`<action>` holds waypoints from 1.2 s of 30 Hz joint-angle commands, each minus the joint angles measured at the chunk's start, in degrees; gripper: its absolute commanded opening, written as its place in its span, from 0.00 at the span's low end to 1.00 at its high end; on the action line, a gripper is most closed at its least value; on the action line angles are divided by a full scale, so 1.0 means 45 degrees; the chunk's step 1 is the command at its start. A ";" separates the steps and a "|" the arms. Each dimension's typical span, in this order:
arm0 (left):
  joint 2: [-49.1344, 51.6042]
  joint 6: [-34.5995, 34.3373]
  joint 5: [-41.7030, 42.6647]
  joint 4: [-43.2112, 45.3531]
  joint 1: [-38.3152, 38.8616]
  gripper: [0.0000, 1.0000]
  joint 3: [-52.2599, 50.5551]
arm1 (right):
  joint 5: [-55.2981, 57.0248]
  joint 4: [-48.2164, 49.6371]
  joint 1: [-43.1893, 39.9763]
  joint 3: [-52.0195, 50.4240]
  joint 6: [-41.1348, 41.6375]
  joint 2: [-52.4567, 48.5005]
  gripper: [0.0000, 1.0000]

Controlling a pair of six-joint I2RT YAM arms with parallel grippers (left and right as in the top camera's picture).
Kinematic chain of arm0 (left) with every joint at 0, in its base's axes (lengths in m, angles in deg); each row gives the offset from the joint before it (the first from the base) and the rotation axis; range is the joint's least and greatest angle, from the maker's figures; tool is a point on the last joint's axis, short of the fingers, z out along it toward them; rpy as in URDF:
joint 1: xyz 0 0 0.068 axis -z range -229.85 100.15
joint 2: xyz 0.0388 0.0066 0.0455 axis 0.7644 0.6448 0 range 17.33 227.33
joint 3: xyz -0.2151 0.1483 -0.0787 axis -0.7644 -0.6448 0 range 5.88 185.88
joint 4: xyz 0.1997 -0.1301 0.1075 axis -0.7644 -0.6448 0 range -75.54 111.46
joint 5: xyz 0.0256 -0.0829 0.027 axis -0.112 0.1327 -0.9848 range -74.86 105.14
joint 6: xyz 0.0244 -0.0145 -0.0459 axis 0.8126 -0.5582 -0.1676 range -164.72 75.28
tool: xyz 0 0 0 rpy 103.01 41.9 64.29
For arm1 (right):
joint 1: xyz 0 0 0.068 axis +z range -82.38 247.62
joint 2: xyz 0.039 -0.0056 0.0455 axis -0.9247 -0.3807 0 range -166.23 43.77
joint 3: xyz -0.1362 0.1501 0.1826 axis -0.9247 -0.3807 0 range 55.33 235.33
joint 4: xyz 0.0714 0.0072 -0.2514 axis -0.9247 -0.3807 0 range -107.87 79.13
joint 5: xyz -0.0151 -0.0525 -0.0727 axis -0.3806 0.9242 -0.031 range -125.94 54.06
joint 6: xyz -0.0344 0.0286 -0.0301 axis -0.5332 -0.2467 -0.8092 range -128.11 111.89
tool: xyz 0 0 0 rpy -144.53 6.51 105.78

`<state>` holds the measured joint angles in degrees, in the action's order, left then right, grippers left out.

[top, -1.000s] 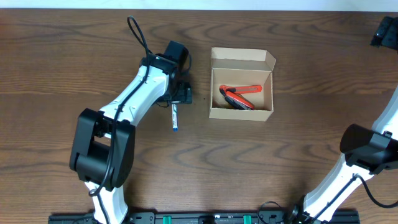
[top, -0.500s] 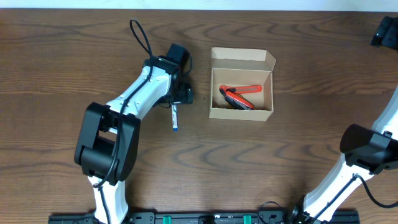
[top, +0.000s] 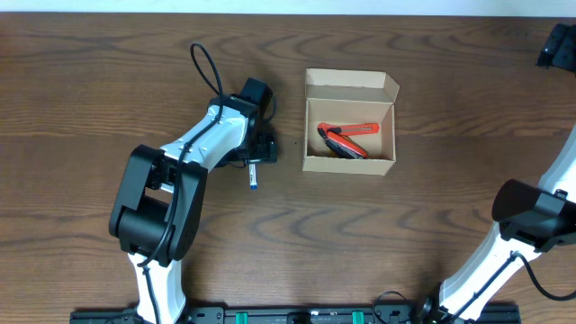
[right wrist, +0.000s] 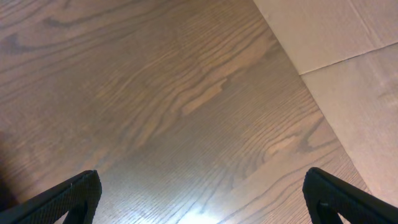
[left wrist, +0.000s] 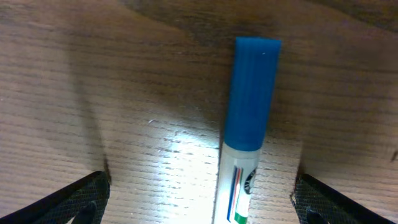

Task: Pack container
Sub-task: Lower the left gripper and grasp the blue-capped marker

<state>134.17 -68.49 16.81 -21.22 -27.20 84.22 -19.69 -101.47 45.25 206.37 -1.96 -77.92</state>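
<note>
The gripper's fingers are on both sides of the white marker's body and reach the tabletop where their shadows end, so my left gripper should close on the white marker now.
The container, a small tan cardboard box with its flap lid open at the back, sits right of centre and holds orange-red items. A white marker with a blue cap lies on the table to its left; in the left wrist view the marker lies flat between my fingers. My left gripper is open, low over the marker's rear end, its fingers apart from the marker on both sides. My right gripper is open and empty over bare wood, at the far right top corner.
The wooden table spans the view. A pale cardboard sheet lies beyond the table edge in the right wrist view. The right arm's base stands at the lower right.
My left gripper has moved slightly toward the front, down along the marker. The marker, the container and the right arm have not moved.
</note>
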 commanded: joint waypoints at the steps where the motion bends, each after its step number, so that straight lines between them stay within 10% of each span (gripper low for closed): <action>1: 0.0146 0.0345 0.0335 0.0029 -0.0019 0.95 -0.0092 | 0.0044 -0.0019 -0.0024 -0.0010 0.0199 0.0350 0.99; 20: 0.0146 0.0345 0.0355 -0.0097 -0.0019 1.00 -0.0092 | 0.0044 -0.0019 -0.0024 -0.0010 0.0199 0.0350 0.99; 23: 0.0146 0.0340 0.0345 -0.0117 -0.0019 0.35 -0.0092 | 0.0044 -0.0019 -0.0024 -0.0010 0.0199 0.0350 0.99; 26: 0.0146 0.0335 0.0345 -0.0126 -0.0019 0.06 -0.0092 | 0.0044 -0.0019 -0.0024 -0.0010 0.0199 0.0350 0.99; 36: 0.0141 0.0729 0.0340 -0.0160 -0.0019 0.06 0.0068 | 0.0044 -0.0019 -0.0024 -0.0010 0.0199 0.0350 0.99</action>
<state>134.17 -67.07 18.21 -21.57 -27.20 84.22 -19.69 -101.50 45.25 206.37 -1.96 -77.92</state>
